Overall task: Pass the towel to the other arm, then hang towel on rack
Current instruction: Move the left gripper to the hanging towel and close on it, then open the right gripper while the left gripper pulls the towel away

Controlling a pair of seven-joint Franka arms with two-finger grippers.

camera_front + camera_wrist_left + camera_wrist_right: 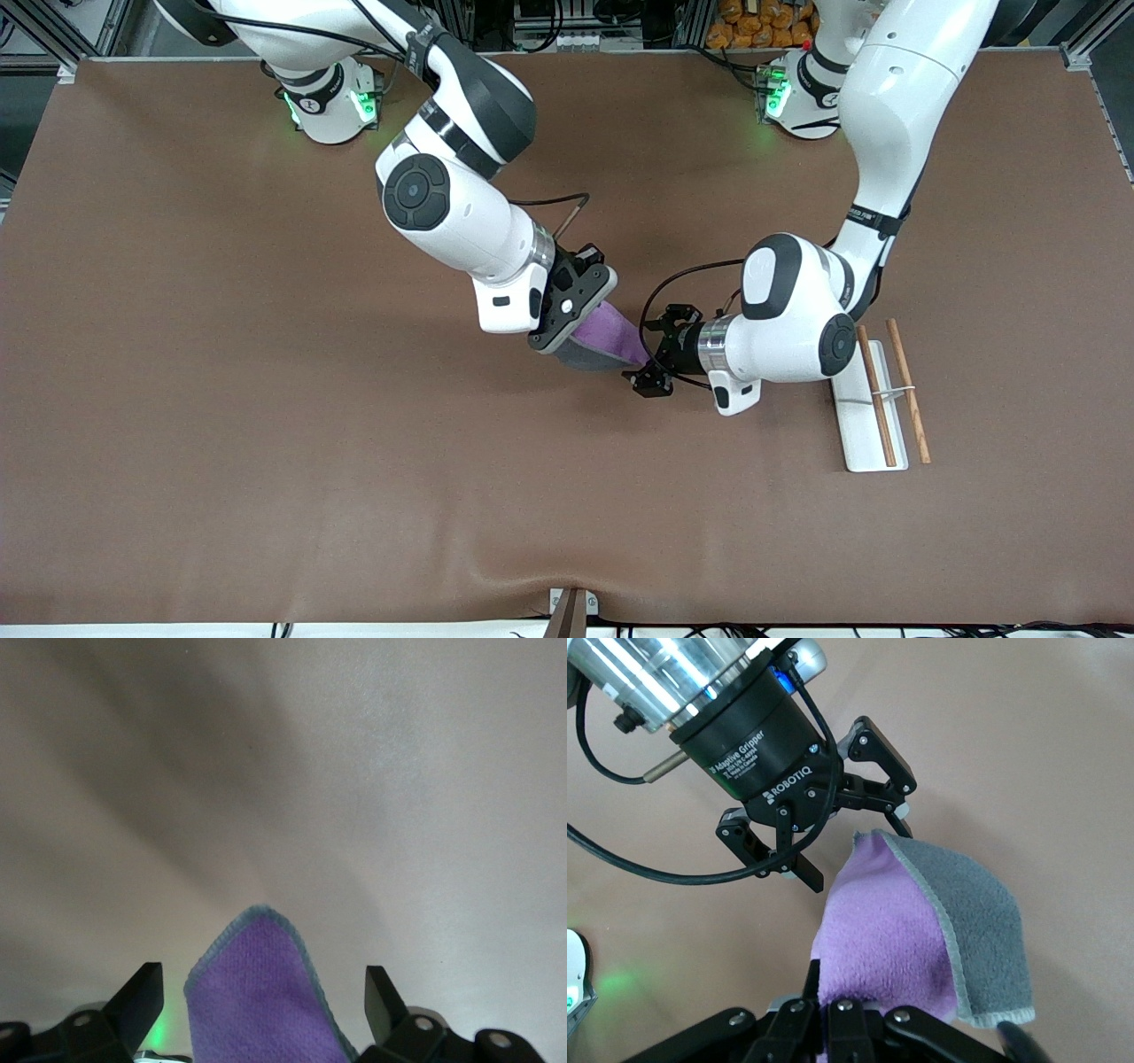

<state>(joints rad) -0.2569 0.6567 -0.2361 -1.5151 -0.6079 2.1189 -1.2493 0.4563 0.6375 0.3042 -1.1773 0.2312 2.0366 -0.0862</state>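
I should next grab the towel with my left gripper by its free purple corner [634, 354], so that I can hang the towel on the rack [873, 399].
The towel [607, 338], purple with a dark grey reverse, hangs in the air over the middle of the table. My right gripper [562, 340] is shut on one end of it [826, 994]. My left gripper [656, 354] is open at the towel's free corner. In the left wrist view, the purple tip [257, 992] lies between the two spread fingers [142, 999] without touching them. The right wrist view shows the same left gripper [855, 849] straddling the towel [886, 930]. The rack [873, 399] stands toward the left arm's end of the table, its brown rods bare.
A brown mat [266, 425] covers the table. The rack's white base [864, 443] lies close beside the left arm's wrist. A small bracket [571, 607] sits at the table edge nearest the front camera.
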